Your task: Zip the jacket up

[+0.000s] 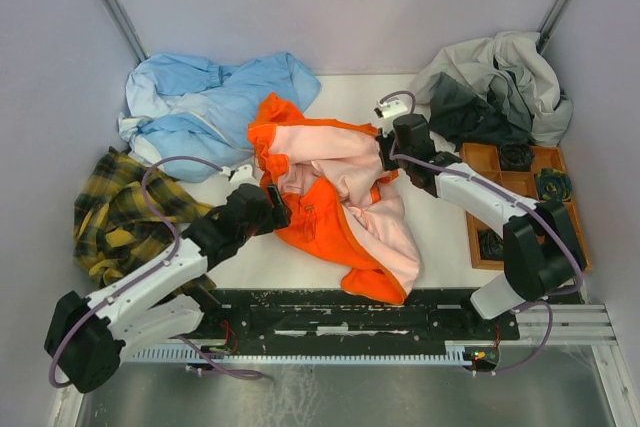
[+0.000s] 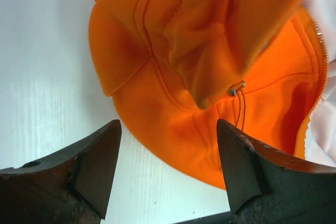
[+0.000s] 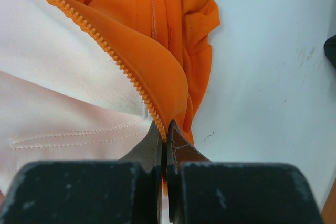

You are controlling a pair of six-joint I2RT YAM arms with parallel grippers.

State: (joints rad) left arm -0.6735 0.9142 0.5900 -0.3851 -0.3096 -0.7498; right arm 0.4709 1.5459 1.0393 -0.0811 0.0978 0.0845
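Observation:
My left gripper is to grab the jacket's fabric near the drawstring toggle (image 2: 236, 88) next, opposite the held zipper edge, so that it can spread the fabric for zipping.
The orange jacket (image 1: 322, 229) lies crumpled in the middle of the white table, with its pale pink lining (image 1: 335, 162) turned up. My left gripper (image 1: 276, 197) sits at the jacket's left edge. In the left wrist view it is open (image 2: 168, 129) over the hem of the jacket (image 2: 173, 119), gripping nothing. A drawstring toggle (image 2: 236, 88) hangs just beyond it. My right gripper (image 1: 386, 152) is at the jacket's upper right edge. In the right wrist view it is shut (image 3: 167, 129) on the zipper edge (image 3: 110, 51), where orange fabric (image 3: 163, 66) meets the lining (image 3: 58, 77).
A light blue garment (image 1: 210, 97) lies at the back left and a yellow-and-black plaid shirt (image 1: 120, 212) at the left. A grey and dark clothing heap (image 1: 495, 82) fills the back right. A wooden compartment tray (image 1: 482, 160) with dark items stands at the right.

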